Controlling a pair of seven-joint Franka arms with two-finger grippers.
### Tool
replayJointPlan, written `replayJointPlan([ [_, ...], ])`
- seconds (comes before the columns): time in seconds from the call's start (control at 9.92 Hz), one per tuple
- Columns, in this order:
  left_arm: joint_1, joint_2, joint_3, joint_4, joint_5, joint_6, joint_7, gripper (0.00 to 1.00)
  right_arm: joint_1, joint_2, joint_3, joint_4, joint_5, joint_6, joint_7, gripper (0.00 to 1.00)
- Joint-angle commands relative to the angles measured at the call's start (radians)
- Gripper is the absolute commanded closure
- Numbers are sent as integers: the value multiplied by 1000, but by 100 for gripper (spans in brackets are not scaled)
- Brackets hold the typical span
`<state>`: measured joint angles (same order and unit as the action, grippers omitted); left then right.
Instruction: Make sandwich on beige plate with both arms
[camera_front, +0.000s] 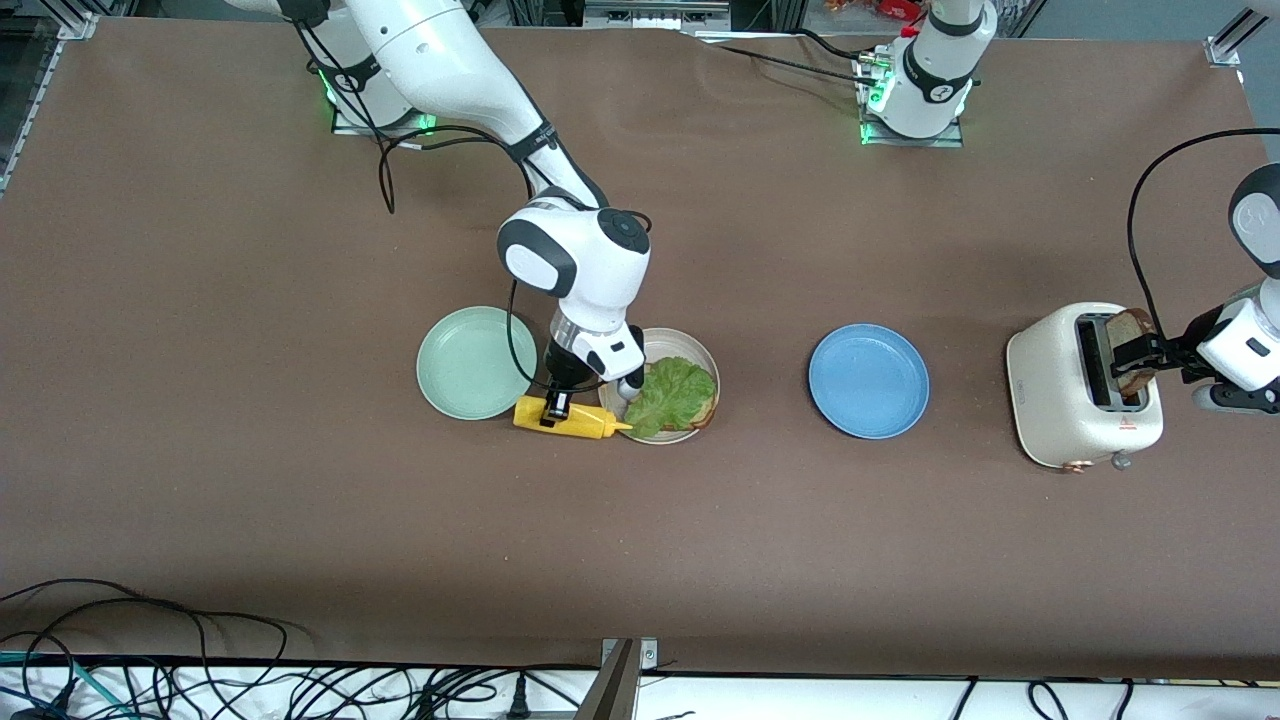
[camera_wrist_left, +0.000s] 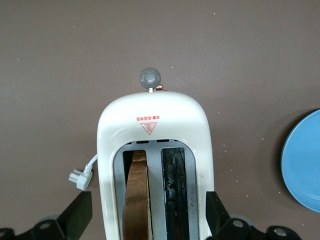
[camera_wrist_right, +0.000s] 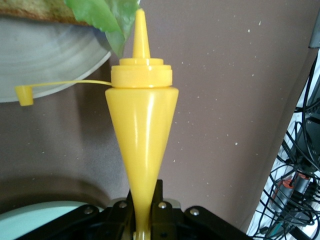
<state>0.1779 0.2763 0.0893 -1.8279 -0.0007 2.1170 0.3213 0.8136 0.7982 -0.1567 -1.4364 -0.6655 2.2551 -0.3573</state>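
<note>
My left gripper will next grab the bread slice standing in the toaster slot by its crust edge (camera_wrist_left: 137, 195) to top the sandwich.
The beige plate (camera_front: 690, 345) holds a bread slice (camera_front: 708, 410) with a green lettuce leaf (camera_front: 672, 395) on top. My right gripper (camera_front: 555, 405) (camera_wrist_right: 145, 222) is shut on a yellow squeeze bottle (camera_front: 580, 420) (camera_wrist_right: 142, 125). The bottle is held sideways with its cap off and its nozzle at the plate's rim, next to the lettuce (camera_wrist_right: 107, 15). A second bread slice (camera_front: 1133, 330) (camera_wrist_left: 136, 195) stands in one slot of the toaster (camera_front: 1060, 390) (camera_wrist_left: 150, 112). Over the toaster hangs my left gripper (camera_front: 1150, 352) (camera_wrist_left: 147, 212), open, with its fingers wide on either side of the bread slice.
A mint green plate (camera_front: 470, 362) lies beside the beige plate, toward the right arm's end. A blue plate (camera_front: 868, 380) (camera_wrist_left: 302, 165) lies between the beige plate and the toaster. The toaster's white plug (camera_wrist_left: 80, 177) rests on the table. Cables (camera_front: 200, 680) run along the table's near edge.
</note>
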Motion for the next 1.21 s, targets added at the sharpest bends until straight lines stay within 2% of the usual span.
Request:
replayJointPlan([
  [0.0, 5, -26, -5, -25, 28, 6, -1, 0, 13, 10, -14, 33, -28, -25, 35, 100],
  [0.1, 5, -26, -5, -25, 28, 6, -1, 0, 12, 3, -15, 34, -19, -25, 44, 100],
  [0.2, 5, -26, -5, -25, 28, 6, -1, 0, 1, -14, -20, 34, 27, -23, 50, 100],
  [0.3, 5, -25, -5, -25, 30, 8, 1, 8, -35, -49, -15, 34, 141, -22, 40, 100],
  [0.5, 6, -25, -5, -34, 30, 6, 15, 63, -115, -118, -14, 27, 356, -14, -93, 100],
  [0.6, 11, -26, -5, -42, 31, 6, 19, 96, -158, -161, -15, 18, 488, -22, -173, 100],
  [0.71, 20, -28, -5, -44, 31, 5, 24, 100, -212, -206, -15, -5, 624, -23, -281, 100],
  [0.91, 35, -26, -5, -45, 31, 3, 109, 100, -351, -273, -15, -60, 952, -54, -619, 100],
  [1.01, 37, -26, -5, -45, 31, 3, 113, 100, -458, -287, -15, -65, 1165, -169, -843, 100],
  [1.11, 35, -28, -5, -45, 33, -8, 120, 100, -564, -290, -18, -67, 1339, -307, -1031, 100],
])
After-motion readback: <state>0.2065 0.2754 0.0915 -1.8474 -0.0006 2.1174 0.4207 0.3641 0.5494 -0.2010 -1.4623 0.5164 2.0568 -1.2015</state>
